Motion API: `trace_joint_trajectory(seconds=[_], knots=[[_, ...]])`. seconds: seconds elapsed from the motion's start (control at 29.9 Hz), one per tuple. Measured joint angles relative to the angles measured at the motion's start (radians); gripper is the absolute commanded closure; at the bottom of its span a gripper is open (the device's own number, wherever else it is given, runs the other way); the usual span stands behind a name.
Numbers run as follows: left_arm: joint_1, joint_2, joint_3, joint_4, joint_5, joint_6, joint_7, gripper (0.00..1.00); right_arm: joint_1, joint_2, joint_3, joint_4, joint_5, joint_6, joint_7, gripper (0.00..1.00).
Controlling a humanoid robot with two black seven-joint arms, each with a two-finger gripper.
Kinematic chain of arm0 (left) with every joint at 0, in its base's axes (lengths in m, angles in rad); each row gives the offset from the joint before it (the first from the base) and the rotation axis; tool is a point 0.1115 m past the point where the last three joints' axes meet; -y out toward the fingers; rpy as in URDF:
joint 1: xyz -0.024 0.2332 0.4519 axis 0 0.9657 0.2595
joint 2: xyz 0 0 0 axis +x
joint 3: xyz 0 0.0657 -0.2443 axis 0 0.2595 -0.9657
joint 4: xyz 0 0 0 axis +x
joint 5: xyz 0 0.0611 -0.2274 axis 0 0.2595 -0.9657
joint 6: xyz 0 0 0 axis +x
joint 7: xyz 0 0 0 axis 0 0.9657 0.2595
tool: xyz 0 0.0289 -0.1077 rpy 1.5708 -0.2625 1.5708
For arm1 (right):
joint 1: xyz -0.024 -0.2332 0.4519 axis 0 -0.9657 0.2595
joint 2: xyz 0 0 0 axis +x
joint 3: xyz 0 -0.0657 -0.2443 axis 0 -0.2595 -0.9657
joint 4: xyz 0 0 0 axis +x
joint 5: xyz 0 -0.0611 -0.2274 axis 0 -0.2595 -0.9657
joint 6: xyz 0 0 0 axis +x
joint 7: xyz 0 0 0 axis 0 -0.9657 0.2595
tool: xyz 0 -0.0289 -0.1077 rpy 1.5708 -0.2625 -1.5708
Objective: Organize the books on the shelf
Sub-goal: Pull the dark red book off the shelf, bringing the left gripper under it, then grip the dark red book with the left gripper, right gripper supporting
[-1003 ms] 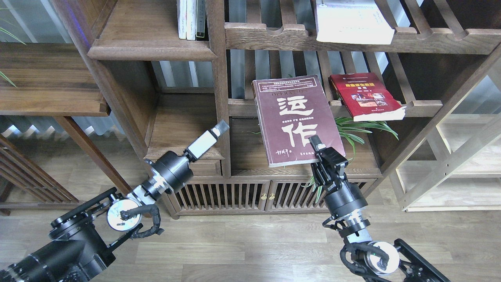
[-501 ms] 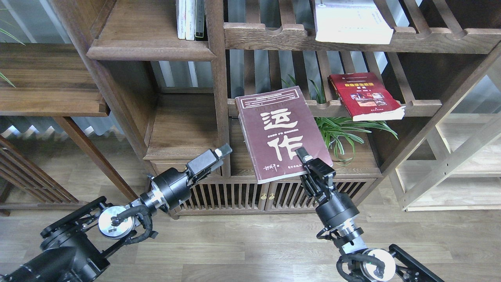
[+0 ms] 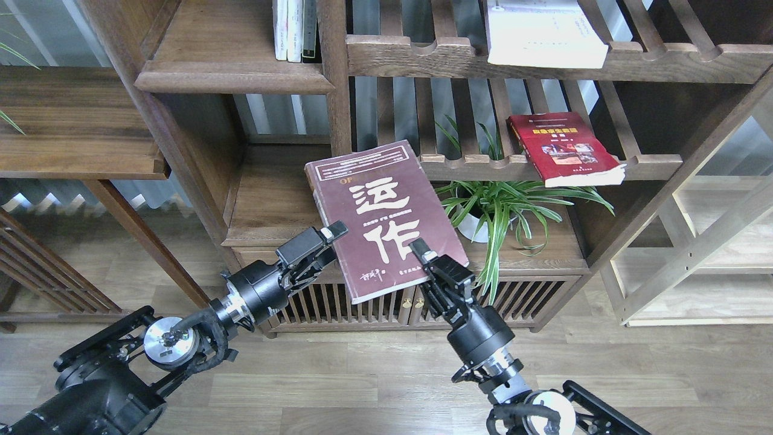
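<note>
I should next grab the maroon book by its spine-side edge with my left gripper to shelve it among the other books.
My right gripper is shut on the lower right edge of the dark maroon book with large white characters. It holds the book tilted in the air in front of the bookcase's middle post. My left gripper is open at the book's lower left edge, its upper finger against the cover's side. The bright red book lies on a slatted rack at the right. The thick white book lies on the slatted rack above. The solid shelf with a rounded lip is at the upper left.
Thin white- and dark-spined books stand at the shelf's right end. A solid board over a small drawer is behind the maroon book. A potted plant stands under the red book. A low cabinet with slatted doors is below.
My right gripper has carried the maroon book left and down, away from the slatted rack, uncovering the plant. My left gripper has dropped and come to the book's left edge.
</note>
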Motion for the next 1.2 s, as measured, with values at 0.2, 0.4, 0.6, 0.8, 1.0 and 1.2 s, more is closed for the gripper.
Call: trace_joint_trajectory(seconds=[0.2, 0.4, 0.6, 0.8, 1.0, 1.2], knots=[[0.007, 0.023, -0.001, 0.0, -0.067, 0.0, 0.088, 0.04, 0.006, 0.007, -0.007, -0.002, -0.004, 0.0, 0.0, 0.96], [0.007, 0.027, -0.015, 0.002, -0.092, 0.0, 0.115, 0.05, 0.008, 0.009, -0.02, -0.004, -0.01, 0.0, -0.001, 0.96], [0.007, 0.029, -0.047, -0.006, -0.11, 0.0, 0.161, 0.06, 0.006, 0.007, -0.02, -0.019, -0.011, 0.0, -0.002, 0.96], [0.006, 0.035, -0.072, -0.012, -0.114, 0.0, 0.179, 0.1, 0.006, 0.014, -0.02, -0.031, -0.012, 0.0, -0.002, 0.96], [0.0, 0.034, -0.074, -0.012, -0.115, 0.0, 0.18, 0.2, 0.005, 0.036, -0.023, -0.031, -0.027, 0.0, -0.003, 0.96], [-0.005, 0.032, -0.074, -0.012, -0.115, 0.0, 0.18, 0.35, 0.002, 0.04, -0.024, -0.031, -0.033, 0.0, -0.005, 0.96]])
